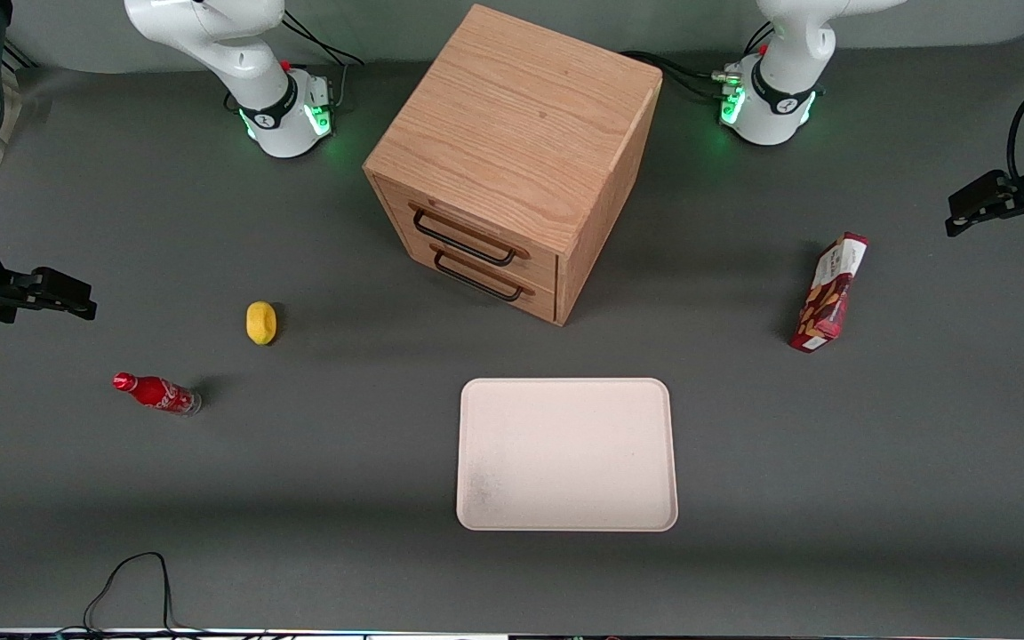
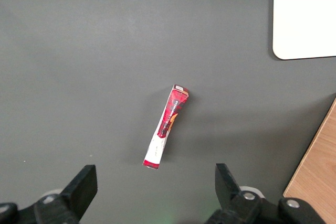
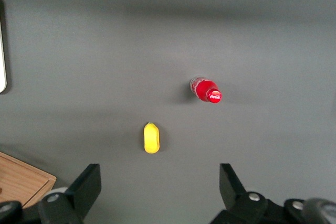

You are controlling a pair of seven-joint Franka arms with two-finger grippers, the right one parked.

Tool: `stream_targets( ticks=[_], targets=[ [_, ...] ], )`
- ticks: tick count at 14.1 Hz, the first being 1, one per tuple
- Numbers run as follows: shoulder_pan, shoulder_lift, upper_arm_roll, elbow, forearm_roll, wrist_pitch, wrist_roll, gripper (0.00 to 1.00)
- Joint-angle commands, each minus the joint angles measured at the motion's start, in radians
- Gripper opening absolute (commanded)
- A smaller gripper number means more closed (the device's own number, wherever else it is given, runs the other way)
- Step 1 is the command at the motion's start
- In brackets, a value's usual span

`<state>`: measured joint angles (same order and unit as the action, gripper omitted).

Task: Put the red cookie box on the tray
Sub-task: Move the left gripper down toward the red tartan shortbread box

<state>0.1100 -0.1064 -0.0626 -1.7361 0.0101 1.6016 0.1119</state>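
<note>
The cookie box is a long carton [image 1: 842,261]. Next, my left gripper grabs it across its narrow width near the middle, to place it on the tray.
The red cookie box [image 1: 829,292] lies on the grey table toward the working arm's end, a long dark-red carton resting on a narrow side with its white end farthest from the front camera. It is also in the left wrist view [image 2: 168,127], well below the camera. The cream-white tray [image 1: 565,453] lies flat with nothing on it, nearer the front camera than the box; one of its corners [image 2: 304,14] shows from the wrist. My left gripper [image 1: 956,213] hangs above the table's working-arm end, apart from the box. It is open [image 2: 155,177], with nothing between its fingers.
An oak drawer cabinet [image 1: 512,133] with two black handles stands mid-table, farther from the front camera than the tray; its edge [image 2: 317,177] shows from the wrist. A yellow fruit [image 1: 261,322] and a small red cola bottle [image 1: 156,393] lie toward the parked arm's end.
</note>
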Motion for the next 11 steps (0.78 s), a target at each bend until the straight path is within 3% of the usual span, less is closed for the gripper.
stream_targets(
  ticks=[1,7,11],
  targets=[
    [-0.003,-0.001,-0.003,0.016,0.008,-0.026,-0.018,1.00],
    [-0.004,0.031,-0.002,-0.051,0.011,0.020,0.002,1.00],
    [-0.003,0.043,-0.002,-0.192,0.011,0.191,0.116,1.00]
  ],
)
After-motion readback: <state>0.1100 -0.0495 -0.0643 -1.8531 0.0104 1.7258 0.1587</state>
